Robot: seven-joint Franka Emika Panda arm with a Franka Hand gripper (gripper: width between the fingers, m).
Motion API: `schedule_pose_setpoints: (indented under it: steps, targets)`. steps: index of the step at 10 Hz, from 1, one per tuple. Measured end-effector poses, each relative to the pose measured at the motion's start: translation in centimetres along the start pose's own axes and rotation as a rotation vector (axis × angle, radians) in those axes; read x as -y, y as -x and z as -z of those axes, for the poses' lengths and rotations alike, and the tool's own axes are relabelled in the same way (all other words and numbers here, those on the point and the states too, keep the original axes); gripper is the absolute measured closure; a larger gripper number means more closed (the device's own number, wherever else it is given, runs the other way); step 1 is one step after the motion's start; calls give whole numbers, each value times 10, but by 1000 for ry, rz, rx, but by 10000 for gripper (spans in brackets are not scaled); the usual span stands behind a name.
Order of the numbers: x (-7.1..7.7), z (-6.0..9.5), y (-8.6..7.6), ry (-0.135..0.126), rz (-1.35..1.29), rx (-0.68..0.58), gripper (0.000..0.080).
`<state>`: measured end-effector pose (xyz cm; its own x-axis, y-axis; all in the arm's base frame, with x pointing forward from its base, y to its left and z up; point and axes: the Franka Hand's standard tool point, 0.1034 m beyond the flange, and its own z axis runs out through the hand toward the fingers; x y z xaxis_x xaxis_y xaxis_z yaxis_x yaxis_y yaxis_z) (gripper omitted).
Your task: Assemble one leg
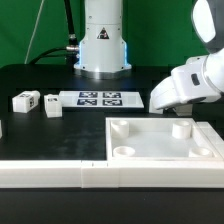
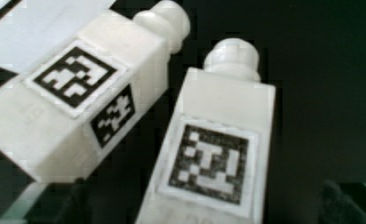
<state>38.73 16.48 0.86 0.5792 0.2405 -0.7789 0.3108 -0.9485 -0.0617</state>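
My dark fingers reach down on both sides of the tagged leg and would hold it if I closed now, so my gripper needs to close on it.
In the wrist view two white legs lie side by side on the black table, each with a black-and-white tag facing up and a rounded peg at its end. One leg (image 2: 215, 150) lies between my gripper's (image 2: 189, 208) dark fingers (image 2: 352, 200), with a gap on each side; the gripper is open. The other leg (image 2: 82, 90) lies just beside it. In the exterior view my gripper (image 1: 175, 98) is low at the right, behind the tray, and hides these two legs. Two more legs (image 1: 25, 100) (image 1: 52, 105) lie at the exterior view's left.
The large white square tray piece (image 1: 160, 160) with round corner sockets lies at the front. The marker board (image 1: 100, 98) lies in the middle of the table. The robot base (image 1: 102, 45) stands at the back. A white rail (image 1: 50, 175) runs along the front edge.
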Motion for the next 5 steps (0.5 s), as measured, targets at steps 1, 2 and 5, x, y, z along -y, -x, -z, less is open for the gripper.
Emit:
schedule_pose_setpoints:
  steps: [1,2,5]
  targets:
    - [-1,-1,0,-1,-1,2,150]
    - [-3,-3,1,-1,-4,5,237]
    - [-4,-4,0,-2,-6,1,509]
